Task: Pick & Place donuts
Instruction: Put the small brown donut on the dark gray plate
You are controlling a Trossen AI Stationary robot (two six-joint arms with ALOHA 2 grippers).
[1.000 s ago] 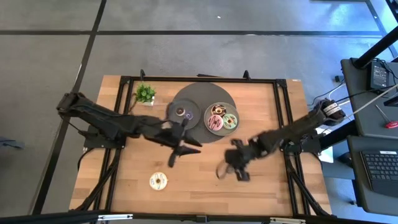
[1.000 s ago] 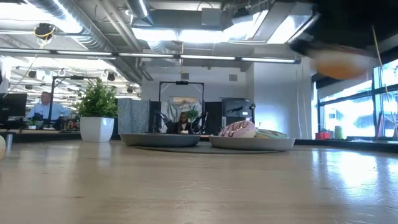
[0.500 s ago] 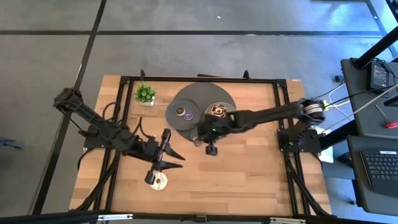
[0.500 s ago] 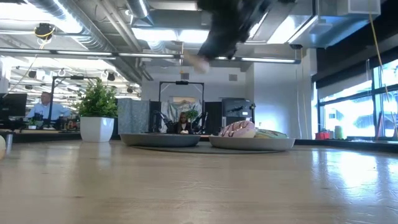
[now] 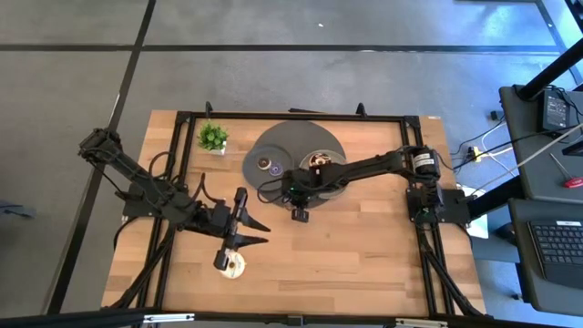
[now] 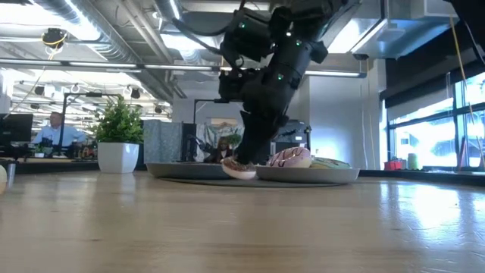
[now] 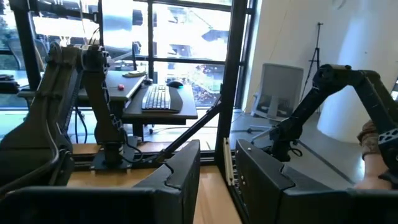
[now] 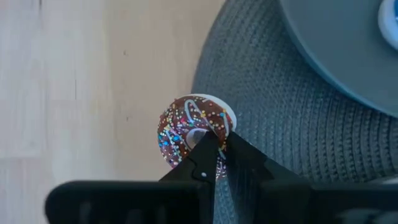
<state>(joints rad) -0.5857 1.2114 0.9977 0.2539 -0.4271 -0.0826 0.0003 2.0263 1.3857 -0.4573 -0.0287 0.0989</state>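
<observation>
My right gripper has the chocolate donut (image 8: 183, 127) down at the edge of the dark mat (image 8: 298, 143), and the donut would lie flat, so it is now time to release it.
The chocolate donut (image 8: 183, 127), with coloured sprinkles, sits at the edge of the round dark mat (image 8: 298, 143), half over the wood. My right gripper (image 8: 217, 140) is shut on it, reaching down from above (image 6: 254, 148). A cream-white donut (image 5: 233, 265) lies flat on the table near the near edge. My left gripper (image 5: 255, 232) hovers open well above and beside it. The small plate (image 5: 260, 175) carries mini donuts. The pink donut (image 6: 290, 158) lies on the other plate (image 6: 333, 175), partly hidden in the high view by my right arm. My right gripper pinches one side of the chocolate donut's ring (image 8: 219, 122) between its two fingers, one fingertip (image 8: 204, 144) at the hole and the other outside the ring. The fingers come from above, pointing down. The donut (image 6: 241, 168) is down at the mat's near edge, roughly flat.
A small potted plant (image 5: 213, 137) stands at the far left corner. The mat with both grey plates fills the table's far middle. Bare wood lies across the near half and the right side. A black frame runs along the table's edges.
My right gripper carried the donut from the near right of the table toward the far left, then came down at the mat's near edge. My left gripper drew back from the mat toward the near left, stopped beside the cream-white donut, and has held still since.
</observation>
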